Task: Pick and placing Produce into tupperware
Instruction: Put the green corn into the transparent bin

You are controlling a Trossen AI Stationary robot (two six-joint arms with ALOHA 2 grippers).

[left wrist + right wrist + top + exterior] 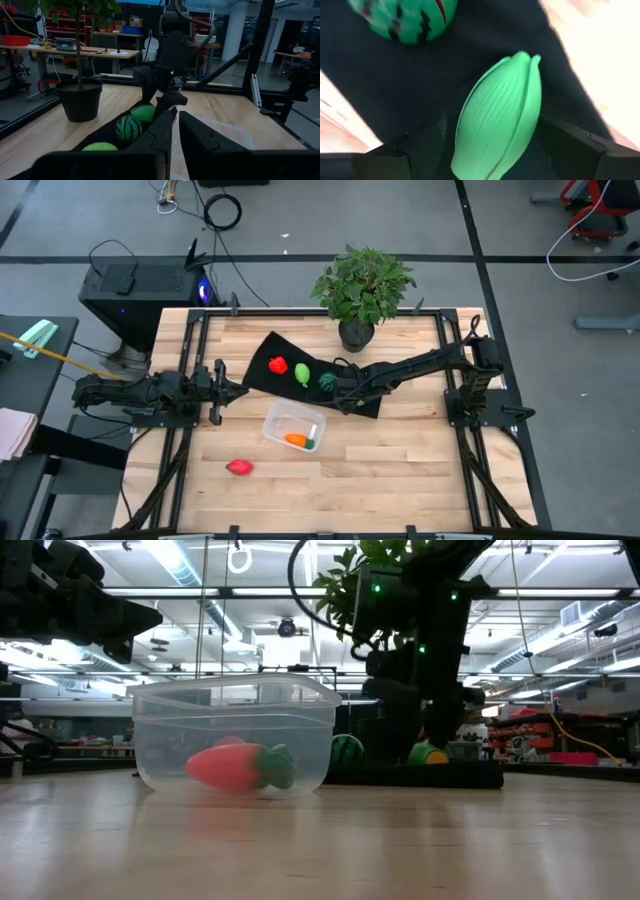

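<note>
I should pick up the ribbed green piece with my right gripper next, holding it by its wide lower end (485, 155), so it can go into the tupperware.
The clear tupperware (294, 426) stands on the wooden table just in front of a black mat (262, 352), with an orange carrot (296, 440) lying inside. On the mat lie a red piece (278, 365), a light green piece (301, 372), a striped dark green piece (327, 380) and a ribbed green piece (497, 120). My right gripper (495, 150) points steeply down over the ribbed piece, open, one finger on each side and dark mat showing between. Another red piece (238, 468) rests on the bare table near the front. My left gripper (228, 390) waits at the left, slightly open and level.
A potted leafy plant (362, 285) stands at the table's far edge, just behind the mat and my right arm. The metal frame rails (455, 410) run along both sides. Bare wood lies to the right of the tupperware and along the front.
</note>
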